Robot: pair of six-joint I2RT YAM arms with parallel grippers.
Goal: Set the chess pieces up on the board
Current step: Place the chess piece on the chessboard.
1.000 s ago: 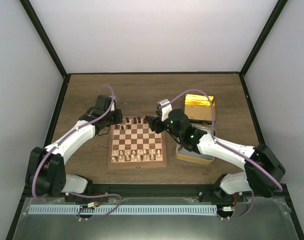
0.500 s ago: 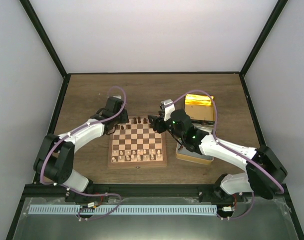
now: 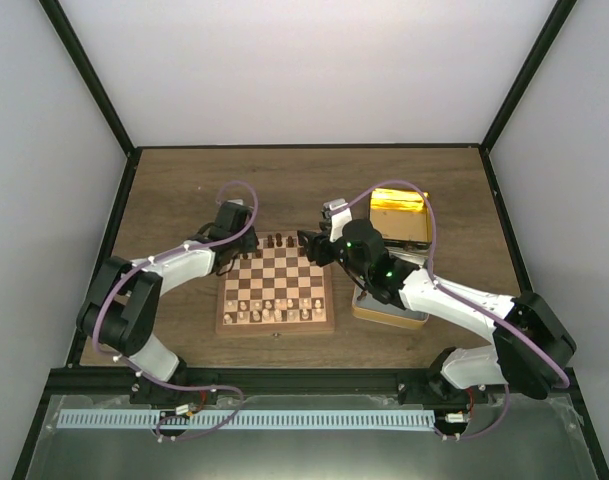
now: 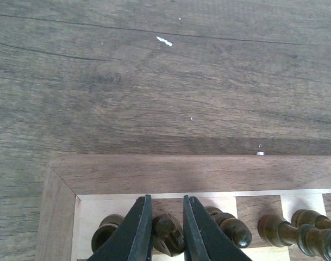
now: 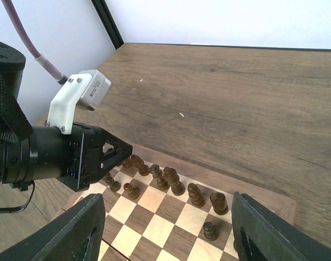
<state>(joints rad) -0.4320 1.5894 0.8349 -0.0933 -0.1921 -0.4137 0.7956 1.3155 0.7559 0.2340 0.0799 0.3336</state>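
The dark knight is low over the second square between its two neighbours and would end on that square, so the left gripper should release the knight.
The board (image 3: 276,328) lies between my arms, with dark chess pieces (image 3: 274,241) along its far row. My left gripper (image 3: 244,251) is down at the board's far left corner. In the left wrist view the left gripper (image 4: 167,209) is shut on a dark piece (image 4: 168,235) on the second square of that row. Other dark pieces stand on either side, one (image 4: 107,231) to its left and one (image 4: 229,226) to its right. My right gripper (image 3: 310,246) hovers open over the far right of the board. The right wrist view shows the right gripper (image 5: 168,217) with nothing between its fingers.
Cream chessmen (image 3: 269,311) fill the board's two near rows. A gold tin lid (image 3: 399,215) lies at the back right, and the open tin (image 3: 389,312) sits under my right arm beside the board. Two dark pawns (image 5: 131,190) and one more (image 5: 210,230) stand on the second row.
My left arm has swung right and come down over the board's far left corner. The right gripper has shifted slightly.
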